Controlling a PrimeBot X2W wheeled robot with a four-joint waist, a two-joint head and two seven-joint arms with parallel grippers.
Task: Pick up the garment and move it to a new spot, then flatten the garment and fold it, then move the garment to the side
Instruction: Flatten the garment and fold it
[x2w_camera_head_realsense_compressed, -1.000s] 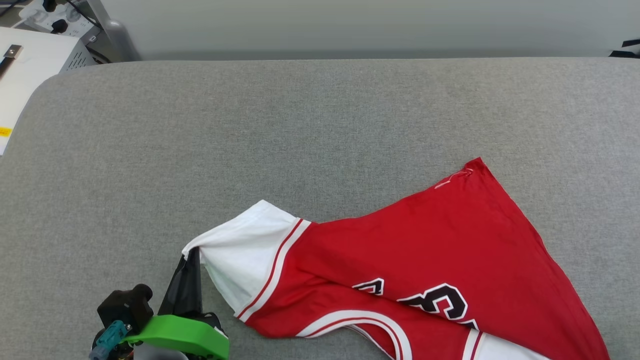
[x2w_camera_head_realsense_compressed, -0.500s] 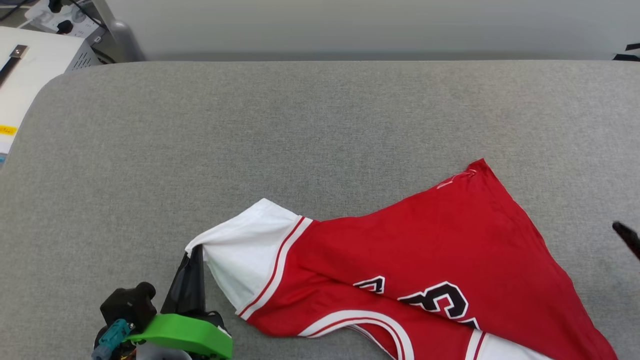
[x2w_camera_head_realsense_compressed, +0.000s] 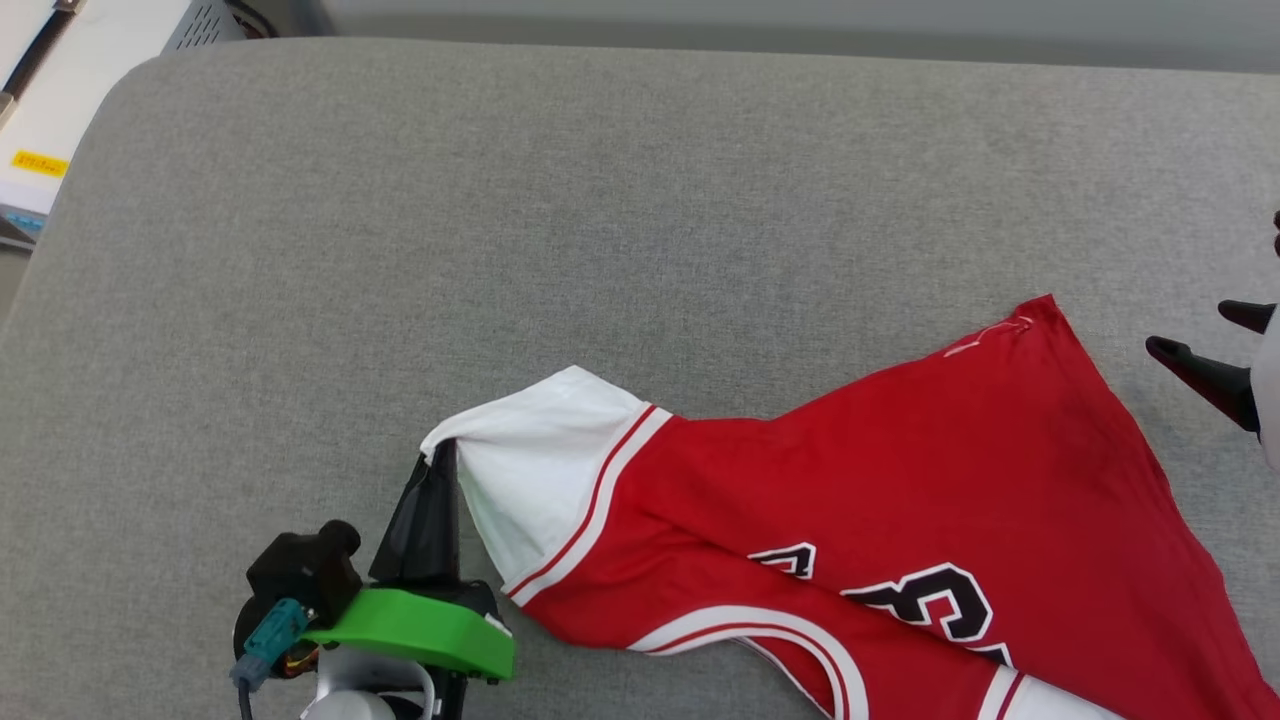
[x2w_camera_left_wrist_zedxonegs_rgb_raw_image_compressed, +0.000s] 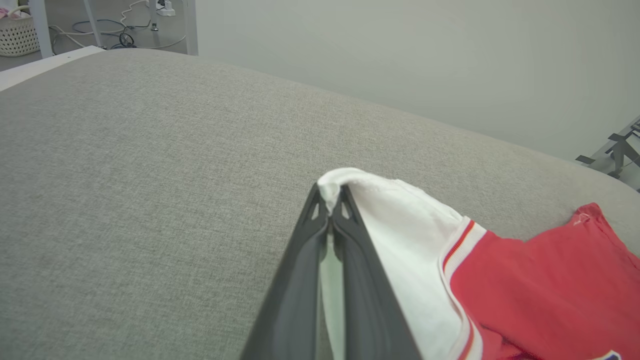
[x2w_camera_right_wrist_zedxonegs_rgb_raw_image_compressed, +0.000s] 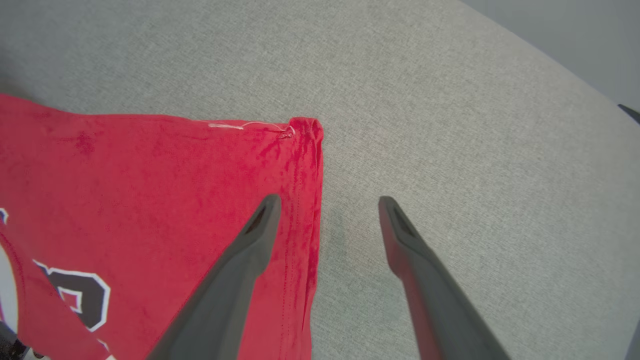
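Observation:
The edge of the hem curls up a little while the garment's red body lies flat, so I will next grab the garment with my right gripper by its red hem corner.
The red garment lies spread on the grey padded table, its white sleeve pointing left and dark numbers showing near the bottom. My left gripper is shut on the tip of that white sleeve, pinching the cloth between its fingertips. My right gripper comes in from the right edge, open, just right of the garment's far red corner. In the right wrist view it hovers astride the hem edge of the red garment, one finger over cloth, the other over bare table.
White equipment stands off the table's left end. Cables and a basket lie on the floor beyond the table. A grey wall runs behind it. Bare grey surface stretches past the garment's corner.
The head camera has tilted down and shifted, so the whole picture moved. The right gripper has come further in from the right toward the red corner. The left gripper still pinches the sleeve.

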